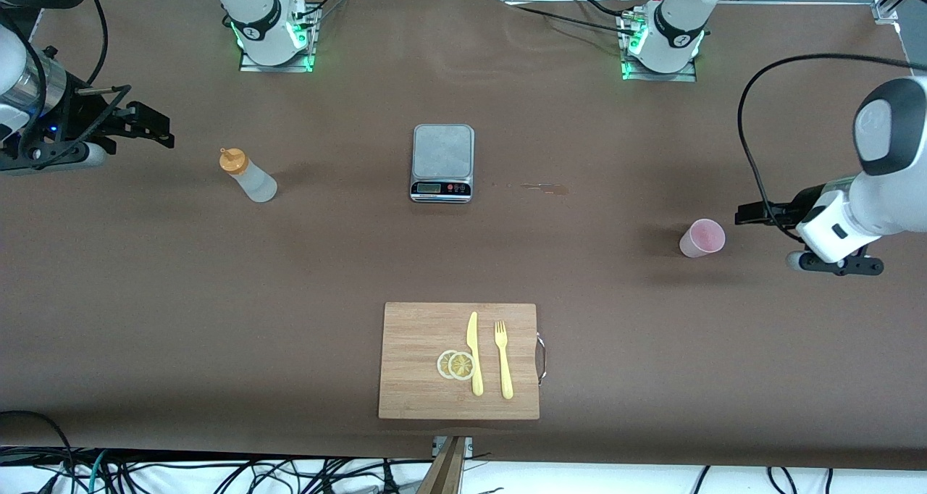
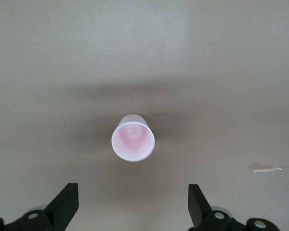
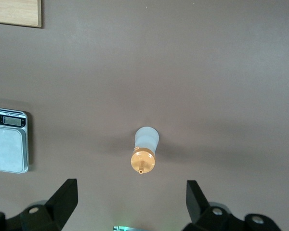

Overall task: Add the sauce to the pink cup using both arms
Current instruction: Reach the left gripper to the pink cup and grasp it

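I will grab the rim of the pink cup (image 1: 702, 237) with my left gripper next, to set the cup on the kitchen scale for the sauce.
The sauce bottle (image 1: 248, 176), whitish with an orange nozzle cap, stands upright on the brown table toward the right arm's end. My right gripper (image 1: 156, 128) is open and empty, in the air beside the bottle and apart from it. In the right wrist view the bottle (image 3: 145, 150) shows ahead of the open gripper (image 3: 131, 199). The pink cup (image 1: 702, 237) stands upright toward the left arm's end. My left gripper (image 1: 746, 214) is open and empty, close beside the cup without touching it. In the left wrist view the cup (image 2: 133, 137) lies ahead of the open gripper (image 2: 133, 202).
A grey kitchen scale (image 1: 442, 162) sits mid-table, with a small stain (image 1: 539, 187) beside it. Nearer the camera, a wooden cutting board (image 1: 413, 392) holds a yellow knife (image 1: 474, 353), a yellow fork (image 1: 502, 360) and two lemon slices (image 1: 456, 364).
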`<state>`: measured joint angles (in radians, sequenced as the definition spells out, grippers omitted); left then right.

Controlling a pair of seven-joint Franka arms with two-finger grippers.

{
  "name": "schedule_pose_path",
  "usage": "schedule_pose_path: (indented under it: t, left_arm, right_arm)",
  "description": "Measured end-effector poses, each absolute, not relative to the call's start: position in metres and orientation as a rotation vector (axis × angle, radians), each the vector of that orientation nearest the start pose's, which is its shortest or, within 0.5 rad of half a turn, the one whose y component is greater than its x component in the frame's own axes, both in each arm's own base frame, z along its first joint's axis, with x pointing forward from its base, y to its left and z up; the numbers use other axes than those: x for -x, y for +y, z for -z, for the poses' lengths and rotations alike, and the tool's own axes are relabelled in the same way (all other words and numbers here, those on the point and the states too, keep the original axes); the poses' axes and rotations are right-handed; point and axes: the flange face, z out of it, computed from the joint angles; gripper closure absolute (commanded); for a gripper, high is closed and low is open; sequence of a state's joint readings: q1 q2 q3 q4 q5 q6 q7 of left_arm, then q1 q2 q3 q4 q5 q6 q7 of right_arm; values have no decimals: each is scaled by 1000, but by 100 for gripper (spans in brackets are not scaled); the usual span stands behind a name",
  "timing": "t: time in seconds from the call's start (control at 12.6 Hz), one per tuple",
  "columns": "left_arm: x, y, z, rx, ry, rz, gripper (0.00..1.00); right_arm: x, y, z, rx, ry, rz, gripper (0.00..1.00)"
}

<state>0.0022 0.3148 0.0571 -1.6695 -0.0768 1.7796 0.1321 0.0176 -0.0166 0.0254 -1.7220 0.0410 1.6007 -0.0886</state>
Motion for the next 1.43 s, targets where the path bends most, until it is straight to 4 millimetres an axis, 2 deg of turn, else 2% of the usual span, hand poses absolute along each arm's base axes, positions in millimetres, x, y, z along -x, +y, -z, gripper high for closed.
schedule_pose_path:
  t: [0.16,0.32,0.64,0.88,0.96,1.19,1.27,1.35,1.43]
  left_arm:
    - [-619,39,-366,3196,107,-288,0]
    - [-610,48,-331,3191,149,-268,0]
    - [-591,61,-284,3180,131,-250,1]
    - [-583,60,-264,3175,134,-222,2]
    - [-580,59,-257,3173,136,-205,2]
    - [-575,57,-247,3170,141,-198,4]
    - [-574,57,-244,3170,141,-201,7]
    - [-573,57,-241,3169,140,-200,16]
    - [-573,57,-237,3167,140,-199,33]
  right_arm:
    - [-548,26,-557,3081,-244,-181,0]
    - [-551,20,-564,3082,-244,-160,0]
    - [-551,17,-577,3083,-240,-138,0]
    - [-548,18,-577,3076,-265,-182,0]
    - [-545,20,-576,3061,-342,-214,0]
    - [-538,26,-571,2864,-847,-265,0]
    - [-538,22,-568,2785,-975,-250,0]
    - [-538,15,-562,2710,-1075,-235,0]
    - [-538,6,-555,2638,-1164,-218,0]
